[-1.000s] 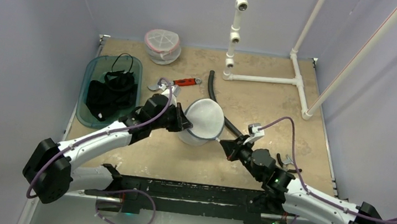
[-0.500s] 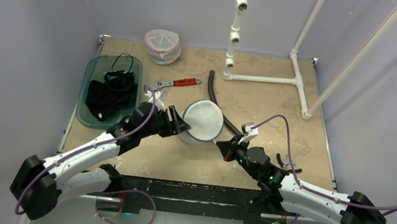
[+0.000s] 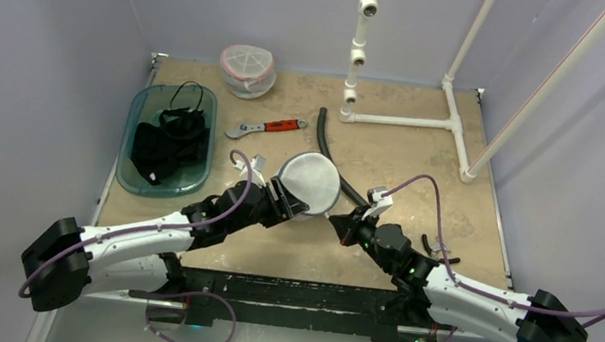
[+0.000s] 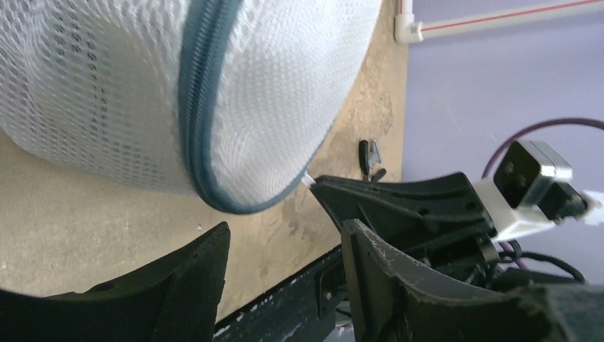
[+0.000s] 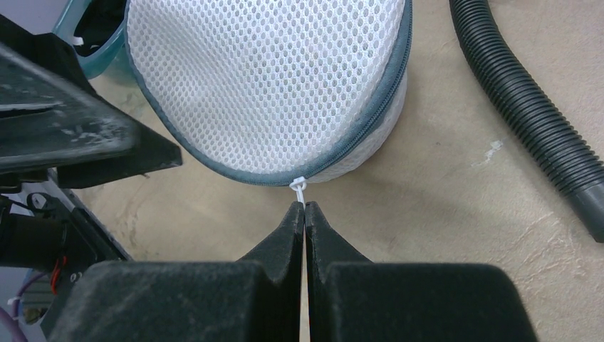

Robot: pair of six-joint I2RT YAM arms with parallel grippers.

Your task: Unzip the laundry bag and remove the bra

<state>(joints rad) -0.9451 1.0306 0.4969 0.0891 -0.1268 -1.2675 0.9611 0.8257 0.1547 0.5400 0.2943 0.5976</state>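
Observation:
The robot's left gripper will next hold the laundry bag by its zipper edge (image 3: 311, 214) (image 4: 246, 208) beside the pull, so that the white pull stays free to slide.
The round white mesh laundry bag (image 3: 308, 182) with a grey-blue zipper (image 4: 191, 107) sits mid-table. Its zipper looks closed all round. My right gripper (image 5: 305, 206) is shut on the small white zipper pull (image 5: 298, 187) at the bag's near edge (image 5: 271, 85); in the top view that gripper (image 3: 338, 222) is at the bag's near right. My left gripper (image 4: 285, 231) stands open at the bag's near left (image 3: 283, 199), with nothing between its fingers. The bra is hidden; the mesh shows nothing of it.
A teal tray (image 3: 131, 172) holding black garments lies at the left. A second mesh bag (image 3: 247, 67) sits at the back. A red-handled wrench (image 3: 268, 126) lies behind and left of the bag; a black hose (image 3: 339, 173) and a white pipe frame (image 3: 398, 120) lie behind and right of the bag.
My left gripper let go of the bag, opened, and moved round to the bag's near left. The bag, tilted before, dropped back flatter. The right gripper kept hold of the pull.

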